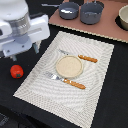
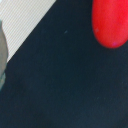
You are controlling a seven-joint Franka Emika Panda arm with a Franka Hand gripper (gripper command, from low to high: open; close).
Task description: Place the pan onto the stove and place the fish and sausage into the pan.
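I should grab the round red object (image 1: 16, 71) by its rounded sides next with my gripper, to move it away from its spot beside the placemat.
The red tomato (image 1: 16, 71) lies on the black table just off the exterior view's left edge of the placemat; in the wrist view it shows as a big red blob (image 2: 111, 22). My gripper (image 1: 25, 53) hangs above and slightly behind it, open and empty. The dark-grey pan (image 1: 69, 10) with its long thin handle stands on the pinkish-brown stove (image 1: 107, 30) at the back. The fish is not in view.
A larger grey pot (image 1: 92, 13) stands next to the pan on the stove, and a pale bowl (image 1: 124, 18) sits at the exterior view's right edge. The striped placemat (image 1: 35, 82) holds a round plate (image 1: 68, 66) and two pieces of orange-handled cutlery (image 1: 88, 59).
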